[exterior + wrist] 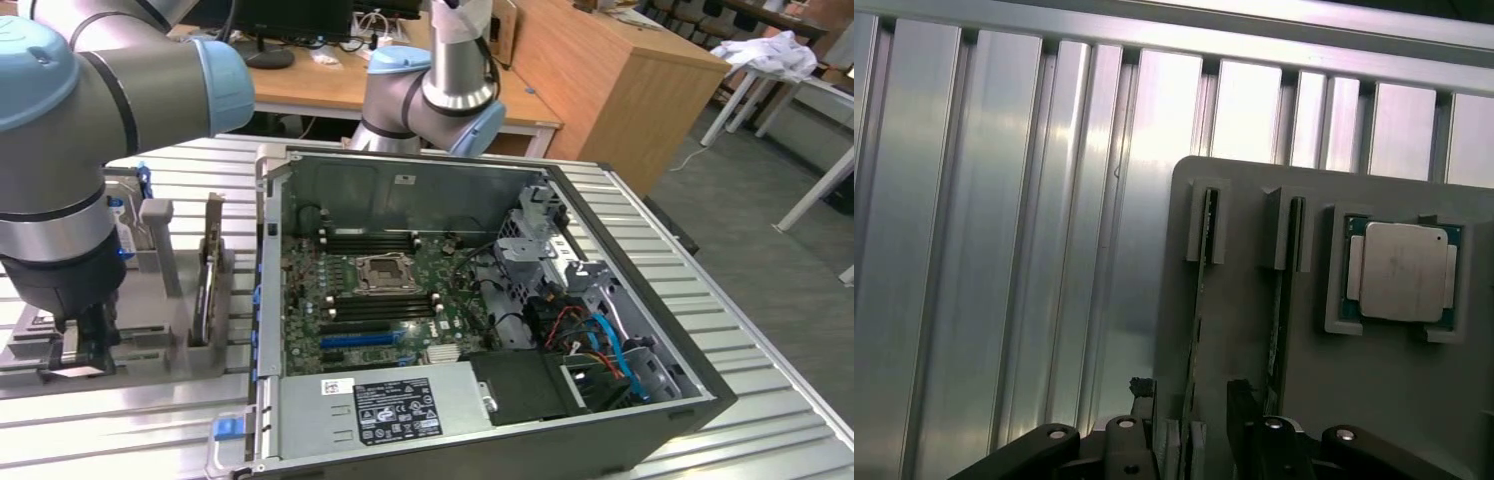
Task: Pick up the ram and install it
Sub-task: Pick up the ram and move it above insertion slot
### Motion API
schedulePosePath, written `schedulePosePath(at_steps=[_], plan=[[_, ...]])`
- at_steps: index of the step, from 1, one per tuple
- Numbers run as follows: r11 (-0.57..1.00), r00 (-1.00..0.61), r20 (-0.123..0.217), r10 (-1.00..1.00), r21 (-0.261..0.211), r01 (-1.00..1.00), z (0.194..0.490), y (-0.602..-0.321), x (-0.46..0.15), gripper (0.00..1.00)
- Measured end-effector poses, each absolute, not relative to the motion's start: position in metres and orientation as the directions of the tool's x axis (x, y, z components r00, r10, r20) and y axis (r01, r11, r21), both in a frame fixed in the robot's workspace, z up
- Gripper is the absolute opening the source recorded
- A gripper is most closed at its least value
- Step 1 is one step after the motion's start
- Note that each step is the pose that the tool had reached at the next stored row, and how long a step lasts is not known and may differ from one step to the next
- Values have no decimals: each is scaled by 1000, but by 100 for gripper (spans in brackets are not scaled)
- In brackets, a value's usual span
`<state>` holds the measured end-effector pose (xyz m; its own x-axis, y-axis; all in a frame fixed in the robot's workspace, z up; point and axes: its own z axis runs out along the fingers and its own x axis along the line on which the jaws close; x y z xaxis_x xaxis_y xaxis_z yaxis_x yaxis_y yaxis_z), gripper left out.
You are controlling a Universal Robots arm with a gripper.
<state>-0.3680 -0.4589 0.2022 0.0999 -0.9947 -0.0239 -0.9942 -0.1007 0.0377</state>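
Observation:
The gripper pinches the ram by its bare upper edge (pixel 1190 386) between the holder's grey posts next, as the posts hold the ends of the ram.
The ram (pixel 1201 290) is a thin green stick standing on edge in a slot of a grey holder (pixel 1239 330). A second stick (pixel 1284 300) stands in the slot beside it. My gripper (pixel 1204 430) is open, and the first stick's edge runs in between its dark fingers (pixel 1242 410); I cannot tell whether they touch it. In the exterior view the gripper (pixel 78 355) hangs over the holder (pixel 147 345) at the exterior view's left, with an upright expansion card (pixel 211 270) beside it. The open computer case (pixel 641 400) shows the motherboard's memory slots (pixel 367 243).
A square silver CPU (pixel 1402 272) lies in a pocket of the holder. The ribbed metal table (pixel 1004 250) carries holder and case. Inside the case are a CPU socket (pixel 387 270), cables (pixel 601 340) and a power supply (pixel 394 410). A second robot arm (pixel 434 90) stands behind the case.

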Motion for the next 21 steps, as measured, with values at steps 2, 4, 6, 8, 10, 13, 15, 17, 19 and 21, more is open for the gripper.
schedulePosePath(at_steps=[2, 4, 6, 8, 10, 13, 15, 17, 19, 21], plan=[[-101, 100, -24, -995, 38, -994, 202, -459, -368, 42], [-101, 100, -24, -995, 38, -994, 202, -459, -368, 42], [-101, 100, -24, -995, 38, -994, 202, -459, -368, 42], [-101, 100, -24, -995, 38, -994, 202, -459, -368, 40], [-101, 100, -24, -995, 38, -994, 202, -459, -368, 33], [-101, 100, -24, -995, 38, -994, 202, -460, -368, 33], [-101, 100, -24, -995, 38, -994, 202, -460, -368, 33], [-101, 100, -24, -995, 38, -994, 202, -460, -368, 33], [-101, 100, -24, -995, 38, -994, 201, -460, -368, 33], [-101, 100, -24, -995, 38, -994, 200, -460, -368, 33]])
